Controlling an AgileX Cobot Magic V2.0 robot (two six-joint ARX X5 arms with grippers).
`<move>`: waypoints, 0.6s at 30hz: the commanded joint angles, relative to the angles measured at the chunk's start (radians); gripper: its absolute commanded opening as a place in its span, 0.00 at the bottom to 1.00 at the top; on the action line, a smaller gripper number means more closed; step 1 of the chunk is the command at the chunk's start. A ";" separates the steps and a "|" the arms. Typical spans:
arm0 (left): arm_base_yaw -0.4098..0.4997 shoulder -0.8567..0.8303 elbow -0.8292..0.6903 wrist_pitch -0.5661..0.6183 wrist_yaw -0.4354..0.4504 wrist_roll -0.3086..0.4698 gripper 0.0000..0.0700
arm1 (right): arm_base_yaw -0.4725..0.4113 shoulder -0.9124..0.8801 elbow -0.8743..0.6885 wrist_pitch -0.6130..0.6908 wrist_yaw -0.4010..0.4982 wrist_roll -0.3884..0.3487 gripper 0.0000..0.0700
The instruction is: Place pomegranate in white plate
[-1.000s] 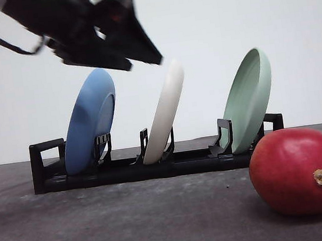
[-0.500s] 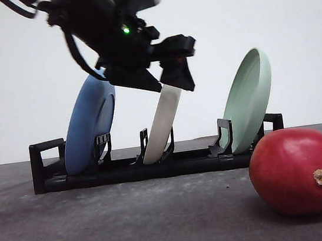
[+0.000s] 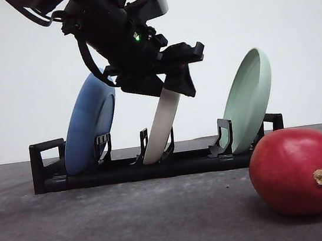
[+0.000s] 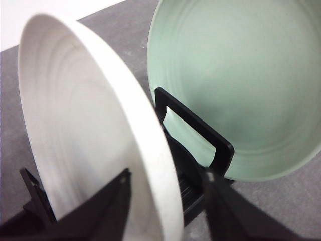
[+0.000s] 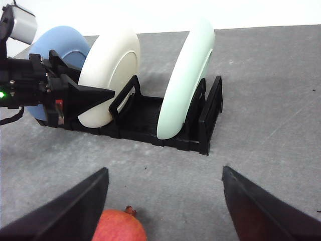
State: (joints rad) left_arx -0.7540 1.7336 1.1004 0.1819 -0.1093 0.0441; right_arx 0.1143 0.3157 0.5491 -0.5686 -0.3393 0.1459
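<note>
The bars of the black rack hem in the white plate (image 3: 161,127) low down. My left gripper should next grab the plate by its top rim (image 3: 171,95).
The white plate (image 3: 161,127) stands on edge in the middle slot of a black rack (image 3: 50,184). My left gripper (image 3: 175,86) is down over its top rim. In the left wrist view the left gripper (image 4: 166,175) is open, with the white plate's rim (image 4: 150,145) between its fingers (image 4: 111,205), one on each side. The red pomegranate (image 3: 298,171) lies on the table at the front right, apart from the rack. My right gripper (image 5: 164,170) hangs wide open above the pomegranate (image 5: 118,227), holding nothing.
A blue plate (image 3: 90,125) stands in the rack's left slot and a pale green plate (image 3: 248,100) in its right slot, close beside the white one (image 4: 235,90). The dark grey tabletop (image 3: 133,225) lies bare in front of the rack.
The left arm has come down and to the right, from above the blue plate to the white plate's top rim. The pomegranate and plates have not moved.
</note>
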 commanded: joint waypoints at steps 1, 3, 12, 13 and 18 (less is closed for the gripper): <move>-0.008 0.010 0.021 0.001 -0.004 -0.036 0.21 | 0.003 0.002 0.018 0.010 -0.001 -0.001 0.65; -0.008 0.006 0.021 -0.008 -0.004 -0.040 0.12 | 0.003 0.002 0.018 0.010 -0.001 -0.001 0.65; -0.008 -0.045 0.021 -0.055 -0.004 -0.065 0.03 | 0.003 0.002 0.018 0.010 -0.001 -0.001 0.65; -0.008 -0.052 0.021 -0.061 -0.004 -0.074 0.01 | 0.003 0.002 0.018 0.010 -0.001 -0.001 0.65; -0.008 -0.101 0.021 -0.092 -0.004 -0.107 0.01 | 0.003 0.002 0.018 0.010 -0.001 0.000 0.65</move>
State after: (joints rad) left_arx -0.7536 1.6414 1.1004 0.0825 -0.1055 -0.0505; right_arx 0.1143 0.3157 0.5491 -0.5686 -0.3393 0.1459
